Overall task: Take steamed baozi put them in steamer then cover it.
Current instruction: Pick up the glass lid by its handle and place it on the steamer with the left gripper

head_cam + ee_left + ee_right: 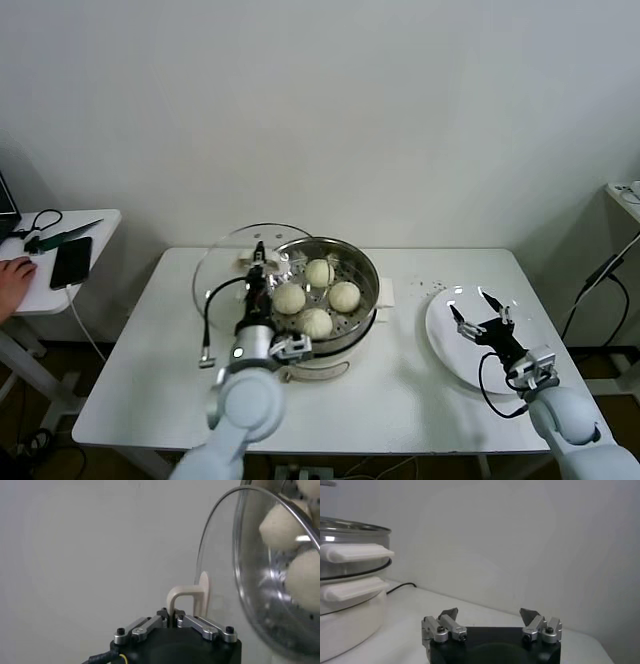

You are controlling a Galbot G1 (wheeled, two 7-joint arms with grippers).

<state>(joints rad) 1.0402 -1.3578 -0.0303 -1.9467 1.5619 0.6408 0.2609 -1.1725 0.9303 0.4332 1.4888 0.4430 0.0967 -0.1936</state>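
Note:
My left gripper should move the glass cover over the steamer before it lets go, because the cover's rim sticks out past the steamer's rim.
The steamer (365,262) stands mid-table on its white pot base, and several cream-white baozi (345,295) lie in it. My left gripper (258,262) is shut on the white bar handle (176,596) of the clear glass cover (220,270), which is held tilted in the air by the steamer's left side. In the left wrist view the cover (220,555) fills the frame's side, with baozi (280,527) showing through the glass. My right gripper (480,312) hangs open and empty over a white plate (445,340); it is also in the right wrist view (490,615).
A small side table at the far left holds a black phone (72,262), and a person's hand (15,272) rests there. A black cable (208,330) loops from my left arm. The steamer's white side handles (355,552) show beside the right gripper.

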